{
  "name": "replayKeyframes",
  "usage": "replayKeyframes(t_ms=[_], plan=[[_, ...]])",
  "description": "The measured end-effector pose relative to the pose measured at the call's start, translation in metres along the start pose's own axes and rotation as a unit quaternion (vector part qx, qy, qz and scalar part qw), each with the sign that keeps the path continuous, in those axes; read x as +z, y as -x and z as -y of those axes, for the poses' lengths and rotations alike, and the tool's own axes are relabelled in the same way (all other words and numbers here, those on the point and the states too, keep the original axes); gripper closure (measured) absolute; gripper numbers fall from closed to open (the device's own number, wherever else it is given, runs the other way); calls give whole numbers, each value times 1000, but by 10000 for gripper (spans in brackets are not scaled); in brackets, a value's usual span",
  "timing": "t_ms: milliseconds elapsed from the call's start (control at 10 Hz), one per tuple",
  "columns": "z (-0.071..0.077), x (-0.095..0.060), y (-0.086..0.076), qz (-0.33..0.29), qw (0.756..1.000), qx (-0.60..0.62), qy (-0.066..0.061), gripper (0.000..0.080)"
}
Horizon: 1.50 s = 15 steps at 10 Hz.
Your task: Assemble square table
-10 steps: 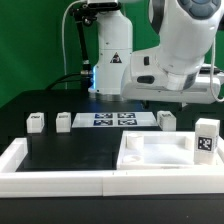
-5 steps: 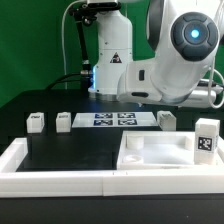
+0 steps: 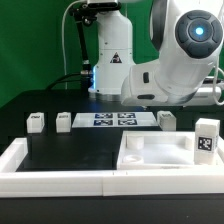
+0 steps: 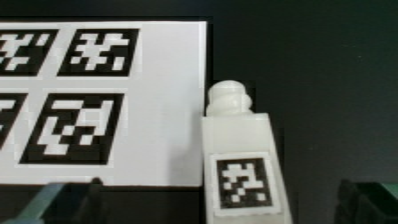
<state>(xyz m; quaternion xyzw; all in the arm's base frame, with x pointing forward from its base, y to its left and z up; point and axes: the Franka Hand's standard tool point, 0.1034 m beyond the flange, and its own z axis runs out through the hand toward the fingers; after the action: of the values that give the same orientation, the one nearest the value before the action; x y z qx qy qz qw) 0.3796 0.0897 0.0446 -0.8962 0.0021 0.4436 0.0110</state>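
The robot's gripper isn't ready to close yet: its fingers are above the leg, so it should move lower before it closes on the leg.
The white square tabletop [image 3: 160, 152] lies tray-side up at the front of the exterior view's right. Two white tagged legs [image 3: 36, 122] [image 3: 64, 121] lie flat on the left. A third leg [image 3: 166, 119] lies flat just right of the marker board [image 3: 112, 120]. A fourth leg [image 3: 207, 138] stands at the far right. In the wrist view my gripper [image 4: 217, 205] is open, its dark fingertips [image 4: 71, 200] wide apart on either side of a tagged leg [image 4: 237, 150] with a round knob. The leg lies beside the marker board [image 4: 107, 90]. The fingers do not touch it. The arm hides the gripper in the exterior view.
A long white rim [image 3: 60, 180] borders the black surface at the front and left. The arm's white base [image 3: 112, 55] stands behind the marker board, and its bulky upper links [image 3: 180, 60] hang over the back right.
The arm's upper links have turned and shifted; a round blue-lit joint cap now faces the exterior camera. The furniture parts have not moved.
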Motion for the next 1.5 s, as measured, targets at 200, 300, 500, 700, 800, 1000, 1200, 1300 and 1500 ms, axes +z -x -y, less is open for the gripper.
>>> replayKeyframes(t_ms=[200, 300, 500, 700, 800, 1000, 1200, 1300, 1500], plan=[[-2, -2, 6, -2, 1000, -2, -14, 150], [-3, -2, 5, -1, 1000, 0, -14, 150], [-4, -2, 5, -1, 1000, 1, -15, 150], [-5, -2, 4, -1, 1000, 2, -16, 150], [-1, 1, 1, -19, 1000, 0, -19, 150], [3, 12, 4, -14, 1000, -3, -17, 150], [4, 24, -5, -32, 999, -4, -10, 150], [4, 30, -8, -33, 999, -3, -7, 150], [3, 37, -14, -39, 999, 3, -5, 150]])
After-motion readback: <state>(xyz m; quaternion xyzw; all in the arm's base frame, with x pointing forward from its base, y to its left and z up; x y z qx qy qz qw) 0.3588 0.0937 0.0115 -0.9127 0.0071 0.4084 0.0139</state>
